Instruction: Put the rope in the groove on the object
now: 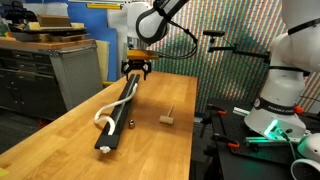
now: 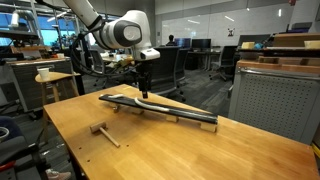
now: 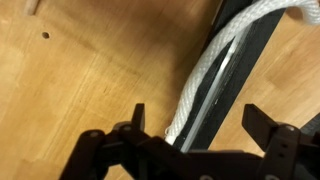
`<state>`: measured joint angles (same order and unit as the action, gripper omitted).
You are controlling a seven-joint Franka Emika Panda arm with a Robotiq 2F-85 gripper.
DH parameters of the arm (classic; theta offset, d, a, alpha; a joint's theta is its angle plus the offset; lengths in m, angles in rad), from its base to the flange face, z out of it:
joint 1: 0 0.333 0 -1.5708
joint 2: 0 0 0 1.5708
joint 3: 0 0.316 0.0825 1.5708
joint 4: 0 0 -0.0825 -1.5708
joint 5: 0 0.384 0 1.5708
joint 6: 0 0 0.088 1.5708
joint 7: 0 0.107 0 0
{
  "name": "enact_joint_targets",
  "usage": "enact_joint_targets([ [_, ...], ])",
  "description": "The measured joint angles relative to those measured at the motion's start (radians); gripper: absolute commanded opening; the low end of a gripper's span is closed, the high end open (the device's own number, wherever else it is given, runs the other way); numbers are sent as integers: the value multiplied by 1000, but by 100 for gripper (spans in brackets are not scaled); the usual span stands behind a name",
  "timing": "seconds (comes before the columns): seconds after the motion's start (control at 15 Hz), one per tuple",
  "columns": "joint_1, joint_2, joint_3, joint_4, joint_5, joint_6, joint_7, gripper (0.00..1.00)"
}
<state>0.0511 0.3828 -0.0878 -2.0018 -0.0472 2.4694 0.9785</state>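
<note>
My gripper should move lower before it closes on the rope, because my open fingers are above the rope and bar point(image 1: 120, 110) in an exterior view.
The long black bar point(image 1: 120, 110) lies lengthwise on the wooden table; it also shows in an exterior view point(image 2: 165, 108) and in the wrist view point(image 3: 235, 75). The white rope point(image 3: 205, 80) lies along the bar's top, partly on its edge, with a loop hanging off near one end point(image 1: 100, 118). The groove point(image 3: 222, 85) runs beside the rope. My gripper point(image 3: 195, 125) is open, its fingers straddling the far end of the bar and rope, just above them. It also shows in both exterior views point(image 1: 136, 70) point(image 2: 142, 82). It holds nothing.
A small T-shaped wooden piece point(image 1: 168, 118) lies on the table beside the bar, also in an exterior view point(image 2: 100, 131). A small dark item point(image 1: 130, 123) sits next to the bar. A second robot base point(image 1: 280, 100) stands off the table's side.
</note>
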Motion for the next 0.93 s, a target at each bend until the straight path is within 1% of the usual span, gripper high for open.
enact_joint_targets([
  [0.47,3,104,-35,81,4,27,95,100],
  [0.87,-1,161,-69,136,33,30,156,100],
  [0.93,-1,168,-74,143,34,30,165,84],
])
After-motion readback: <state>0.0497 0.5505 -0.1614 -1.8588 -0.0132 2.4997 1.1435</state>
